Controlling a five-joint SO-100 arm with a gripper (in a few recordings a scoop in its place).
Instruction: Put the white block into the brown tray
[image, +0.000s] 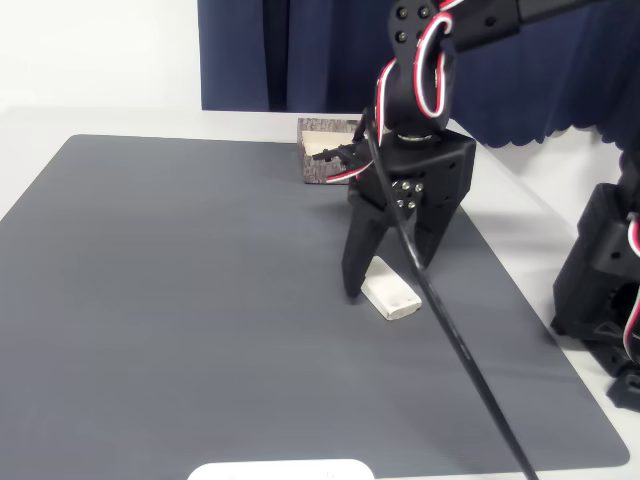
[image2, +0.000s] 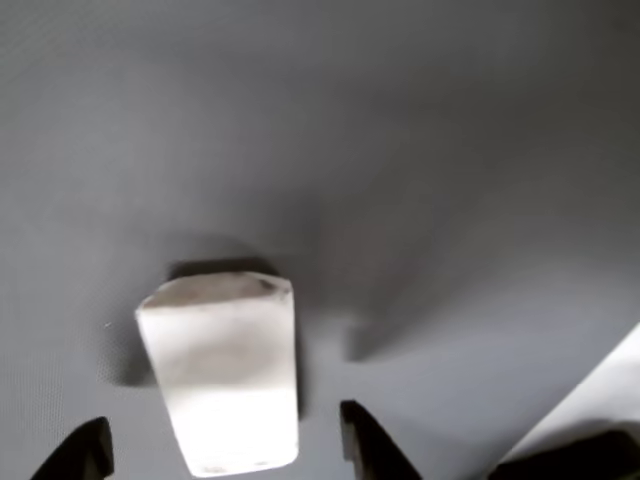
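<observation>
The gripper grabs the white block (image: 390, 296) by the block's long sides next, to put it into the brown tray (image: 318, 150).
The white block (image: 390, 296) lies flat on the dark grey mat, right of centre in the fixed view. My black gripper (image: 392, 278) hangs straight above it, open, with one finger on each side of the block's near end. In the wrist view the white block (image2: 225, 375) sits between my two dark fingertips (image2: 365, 440), with small gaps on both sides, so the gripper (image2: 225, 445) is not touching it. The brown tray (image: 318, 150) stands at the mat's far edge, behind the gripper, partly hidden by the arm.
The grey mat (image: 180, 300) covers most of the table, with wide bare room to the left. A flat white plate (image: 280, 470) pokes in at the bottom edge. A black cable (image: 455, 340) runs diagonally to the lower right. Black equipment (image: 605, 290) stands at the right edge.
</observation>
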